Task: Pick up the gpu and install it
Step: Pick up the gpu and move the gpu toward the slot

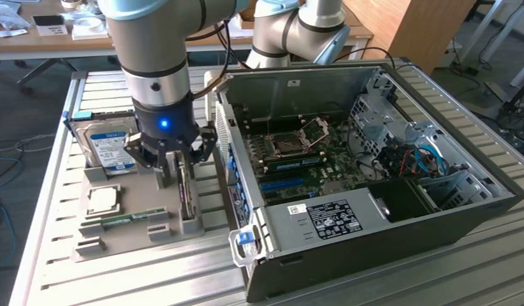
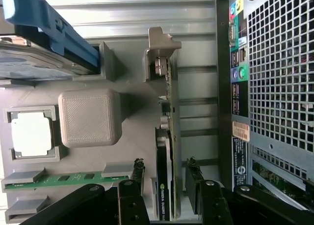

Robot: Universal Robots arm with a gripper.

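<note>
The gripper grabs the GPU by the flat sides of its black shroud (image 1: 186, 191) next, since the metal bracket at the GPU's far end is bent and stepped.
The gpu (image 1: 186, 194) (image 2: 168, 136) stands on its long edge in a slot of the grey holder (image 1: 134, 185). It is a thin dark card, and its greyish metal bracket (image 2: 159, 48) is at the end away from the gripper. My gripper (image 1: 178, 167) (image 2: 166, 182) hangs straight over the card, open. One black finger (image 2: 139, 172) is on each side of the card, and a small gap shows between each finger and the card's faces. The card rests in the holder, not lifted.
The open computer case (image 1: 466, 210) lies at the exterior view's right of the holder, with its motherboard (image 1: 296, 159) exposed. On the holder are a blue-labelled hard drive (image 1: 109, 145), a square processor (image 1: 103, 199) and a green memory stick (image 1: 126, 220). The case's rear panel (image 2: 274, 87) is close beside the gpu.
</note>
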